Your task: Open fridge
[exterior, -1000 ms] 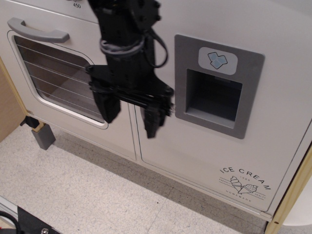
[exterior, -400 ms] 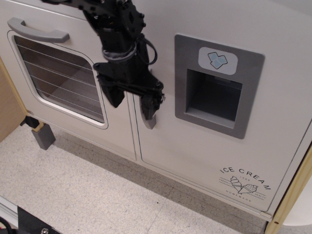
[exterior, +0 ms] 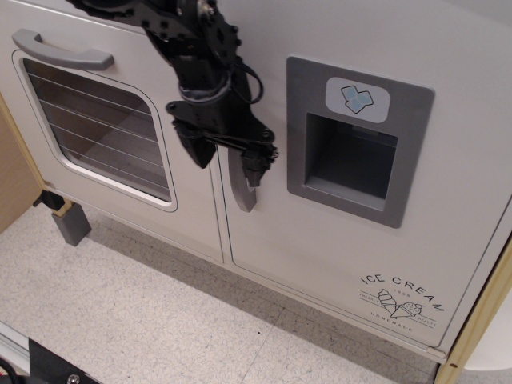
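Next, my gripper grabs the grey vertical handle by its long upright bar (exterior: pixel 238 178) to swing the fridge door (exterior: pixel 320 256) open.
The fridge (exterior: pixel 320 256) is the large white door on the right, shut, with a grey recessed dispenser panel (exterior: pixel 356 152), a blue ice-cube sticker and "ICE CREAM" print low down. Its grey vertical handle (exterior: pixel 242 192) shows only at its lower end, below the gripper. My black gripper (exterior: pixel 228 164) reaches down from the top. Its fingers are spread, one (exterior: pixel 198 148) left of the handle and one (exterior: pixel 254 166) right of it, straddling the handle's upper part. I cannot tell whether they touch it.
The white oven door (exterior: pixel 96 128) with wire-rack window and a horizontal grey handle (exterior: pixel 60 52) is at the left. A grey block (exterior: pixel 72 224) stands on the speckled floor (exterior: pixel 160 312). A wooden panel edge (exterior: pixel 16 176) is at far left, another at the bottom right corner.
The gripper has moved down and in toward the fridge door, from in front of the door seam to around the handle. The handle's lower end has come into view. The door stays shut.
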